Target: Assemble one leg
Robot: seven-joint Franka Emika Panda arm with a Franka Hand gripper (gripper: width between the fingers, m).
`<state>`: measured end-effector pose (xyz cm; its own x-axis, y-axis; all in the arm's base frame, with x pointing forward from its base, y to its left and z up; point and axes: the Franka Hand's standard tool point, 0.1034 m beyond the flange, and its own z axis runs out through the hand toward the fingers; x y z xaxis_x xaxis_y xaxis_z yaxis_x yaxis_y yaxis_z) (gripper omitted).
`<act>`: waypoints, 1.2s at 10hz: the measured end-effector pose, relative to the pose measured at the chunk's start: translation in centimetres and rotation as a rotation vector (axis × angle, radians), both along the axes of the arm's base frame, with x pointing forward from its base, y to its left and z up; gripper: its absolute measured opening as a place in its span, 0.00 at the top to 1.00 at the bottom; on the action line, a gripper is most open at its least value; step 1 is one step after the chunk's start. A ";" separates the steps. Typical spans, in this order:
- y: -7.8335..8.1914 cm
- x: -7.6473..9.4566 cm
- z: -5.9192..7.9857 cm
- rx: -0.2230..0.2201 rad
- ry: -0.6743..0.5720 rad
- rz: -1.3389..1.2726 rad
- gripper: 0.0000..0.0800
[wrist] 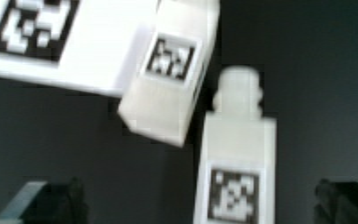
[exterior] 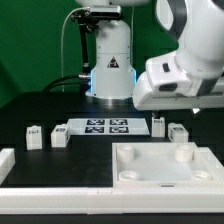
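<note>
The white leg is still below my gripper's fingers, which don't reach its sides, so closing now would miss it and my gripper should go lower first.
In the wrist view my gripper (wrist: 194, 205) is open, its dark fingertips (wrist: 43, 200) far apart on either side of a white leg (wrist: 240, 150). That leg has a round peg on one end and a square tag on its side, and nothing touches it. A second leg (wrist: 167, 75) lies just beyond it, beside the marker board (wrist: 34, 40). In the exterior view the arm's white hand (exterior: 175, 85) hovers over these two legs (exterior: 158, 122) (exterior: 178, 132) to the right of the marker board (exterior: 100, 127). The fingers are mostly hidden there.
Two more legs (exterior: 33, 137) (exterior: 58, 137) stand at the exterior view's left of the marker board. The large white square slab with round corner sockets (exterior: 150, 172) lies in front at the right. A white frame edge (exterior: 60, 200) runs along the front.
</note>
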<state>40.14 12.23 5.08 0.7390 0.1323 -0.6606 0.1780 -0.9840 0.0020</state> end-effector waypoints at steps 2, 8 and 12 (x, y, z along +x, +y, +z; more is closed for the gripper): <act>0.9 0.2 -0.6 -0.018 0.168 0.006 0.19; 1.3 -0.3 -3.4 -0.002 0.187 0.016 0.19; 1.0 -0.9 -4.3 -0.003 0.175 0.011 0.19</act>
